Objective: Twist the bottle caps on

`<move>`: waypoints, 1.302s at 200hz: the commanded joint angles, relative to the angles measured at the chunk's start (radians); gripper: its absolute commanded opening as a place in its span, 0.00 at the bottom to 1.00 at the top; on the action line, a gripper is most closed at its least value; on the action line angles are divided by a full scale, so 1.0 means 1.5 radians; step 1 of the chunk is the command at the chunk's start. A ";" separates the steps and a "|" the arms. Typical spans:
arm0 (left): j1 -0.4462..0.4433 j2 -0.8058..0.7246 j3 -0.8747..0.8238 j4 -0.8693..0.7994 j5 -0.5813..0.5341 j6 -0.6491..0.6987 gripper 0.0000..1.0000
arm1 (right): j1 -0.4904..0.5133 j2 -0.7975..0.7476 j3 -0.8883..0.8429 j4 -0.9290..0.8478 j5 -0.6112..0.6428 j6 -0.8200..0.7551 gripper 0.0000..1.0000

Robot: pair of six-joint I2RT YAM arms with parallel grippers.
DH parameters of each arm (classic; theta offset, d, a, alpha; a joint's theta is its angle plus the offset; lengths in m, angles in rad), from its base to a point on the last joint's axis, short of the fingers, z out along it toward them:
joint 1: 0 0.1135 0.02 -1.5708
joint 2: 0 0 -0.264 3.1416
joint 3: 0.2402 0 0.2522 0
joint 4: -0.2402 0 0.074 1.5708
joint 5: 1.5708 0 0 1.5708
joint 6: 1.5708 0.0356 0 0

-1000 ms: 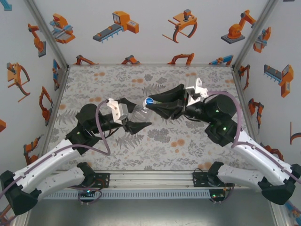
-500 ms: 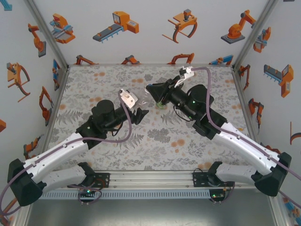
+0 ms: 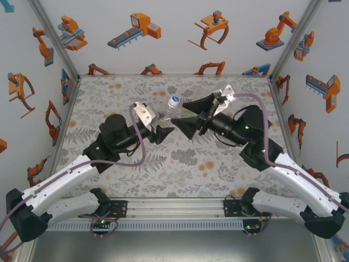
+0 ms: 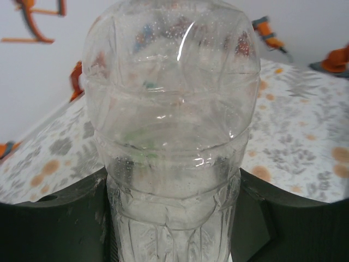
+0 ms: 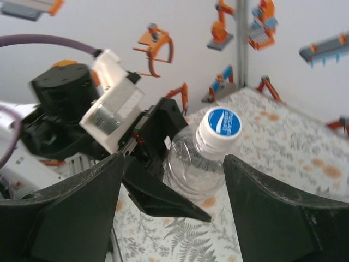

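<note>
I need to grab the blue-topped cap by its white skirt [image 3: 173, 102] [image 5: 214, 138] with my right gripper next, so that I can screw it on. The bottle's body is left to my left gripper.
A colourless see-through bottle [image 3: 166, 115] is held off the floral table, and my left gripper [image 3: 162, 125] is shut on its lower body. In the left wrist view the bottle [image 4: 172, 125] stands between the dark fingers [image 4: 49, 229]. A blue-topped cap [image 3: 174, 101] with a white skirt sits on the bottle's neck. My right gripper [image 3: 180, 112] hangs just right of the cap, open, its jaws apart from it. The right wrist view shows the cap [image 5: 224, 121] and bottle [image 5: 196, 169] beyond my open right gripper [image 5: 173, 158], with the left gripper's finger [image 5: 163, 199] beside the bottle.
The floral table [image 3: 180, 164] is closed in by white walls with orange robot pictures [image 3: 136, 30] at the back and both sides. Metal posts [image 3: 54, 38] stand at the back corners. A rail [image 3: 174, 210] with both arm bases runs along the near edge.
My right gripper was shut on the cap a second ago; it has since let go, opened and drawn back to the right. The left gripper has kept its hold on the bottle.
</note>
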 commanded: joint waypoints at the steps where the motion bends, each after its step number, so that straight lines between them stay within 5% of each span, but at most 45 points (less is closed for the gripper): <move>1: 0.001 -0.031 -0.004 0.039 0.182 0.013 0.00 | 0.002 -0.034 0.004 0.025 -0.124 -0.105 0.68; 40: 0.001 -0.046 0.018 0.029 0.459 0.023 0.00 | 0.003 -0.051 -0.012 0.097 -0.299 -0.153 0.68; 79: 0.000 -0.039 0.030 0.042 0.568 0.000 0.00 | 0.002 -0.022 -0.043 0.309 -0.453 -0.058 0.67; 157: -0.004 -0.029 0.034 0.082 0.571 -0.019 0.00 | 0.003 0.022 -0.037 0.386 -0.503 0.014 0.49; 220: -0.006 -0.010 0.035 0.114 0.565 -0.033 0.00 | 0.014 0.046 -0.025 0.418 -0.536 0.055 0.48; 260: -0.006 -0.003 0.038 0.117 0.561 -0.034 0.00 | 0.017 0.053 -0.023 0.418 -0.538 0.055 0.39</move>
